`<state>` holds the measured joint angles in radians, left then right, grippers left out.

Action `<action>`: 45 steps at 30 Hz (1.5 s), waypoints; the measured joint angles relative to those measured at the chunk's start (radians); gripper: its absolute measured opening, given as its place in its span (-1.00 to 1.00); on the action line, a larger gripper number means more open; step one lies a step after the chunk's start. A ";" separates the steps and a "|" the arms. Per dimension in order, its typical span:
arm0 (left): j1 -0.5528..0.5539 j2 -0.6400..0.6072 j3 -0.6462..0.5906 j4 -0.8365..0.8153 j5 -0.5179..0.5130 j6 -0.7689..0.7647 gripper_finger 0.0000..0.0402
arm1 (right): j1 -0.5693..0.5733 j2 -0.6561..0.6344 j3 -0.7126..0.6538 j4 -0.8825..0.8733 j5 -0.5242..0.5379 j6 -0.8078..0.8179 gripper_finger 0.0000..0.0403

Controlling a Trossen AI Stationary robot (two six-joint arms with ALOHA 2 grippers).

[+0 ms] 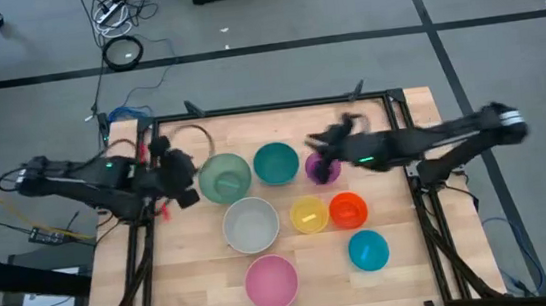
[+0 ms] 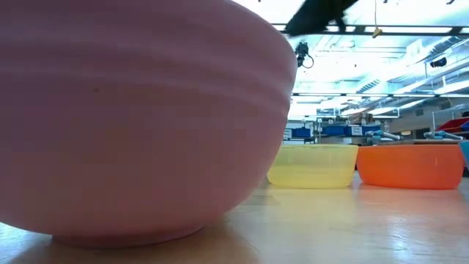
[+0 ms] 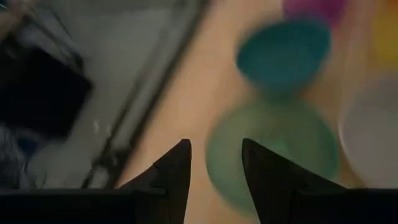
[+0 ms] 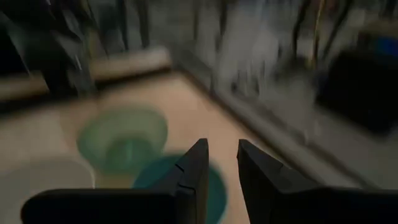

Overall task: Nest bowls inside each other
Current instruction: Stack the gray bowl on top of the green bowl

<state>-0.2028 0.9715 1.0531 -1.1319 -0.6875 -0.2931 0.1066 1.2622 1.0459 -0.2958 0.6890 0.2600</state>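
The gray bowl has to nest inside the green bowl, so my right gripper will grab it next by its rim (image 1: 296,161) (image 4: 217,186).
Eight bowls stand upright on their bases on the wooden table (image 1: 195,281): sage green (image 1: 224,177), teal (image 1: 275,163), purple (image 1: 323,167), white-grey (image 1: 251,224), yellow (image 1: 308,215), orange (image 1: 348,209), light blue (image 1: 368,250) and pink (image 1: 271,282). My left gripper (image 1: 190,181) hovers just left of the sage green bowl (image 3: 267,149), open, with nothing between its fingers (image 3: 214,144). My right gripper (image 1: 318,147) hangs above the purple bowl's far side, open by a narrow gap (image 4: 222,144), with the teal bowl (image 4: 180,180) to its left.
Black frame rails (image 1: 278,105) run along the table's far edge and both sides. A thin loop of my left arm's cable (image 1: 191,133) hangs above the far left corner. In the low view the pink bowl (image 2: 132,117) fills the left; the yellow (image 2: 314,164) and orange (image 2: 410,166) bowls stand behind.
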 joint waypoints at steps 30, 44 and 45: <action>-0.003 0.097 0.029 -0.071 0.104 -0.076 -0.24 | -0.017 0.825 0.671 -0.476 -0.608 0.297 -0.62; -0.003 0.093 0.029 -0.064 0.104 -0.074 -0.24 | -0.008 0.832 0.670 -0.453 -0.601 0.324 -0.34; -0.003 0.093 0.029 -0.064 0.104 -0.074 -0.24 | -0.008 0.832 0.670 -0.453 -0.595 0.325 -0.33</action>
<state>-0.2054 1.0649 1.0821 -1.1957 -0.5831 -0.3676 0.0986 2.0937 1.7157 -0.7490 0.0944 0.5846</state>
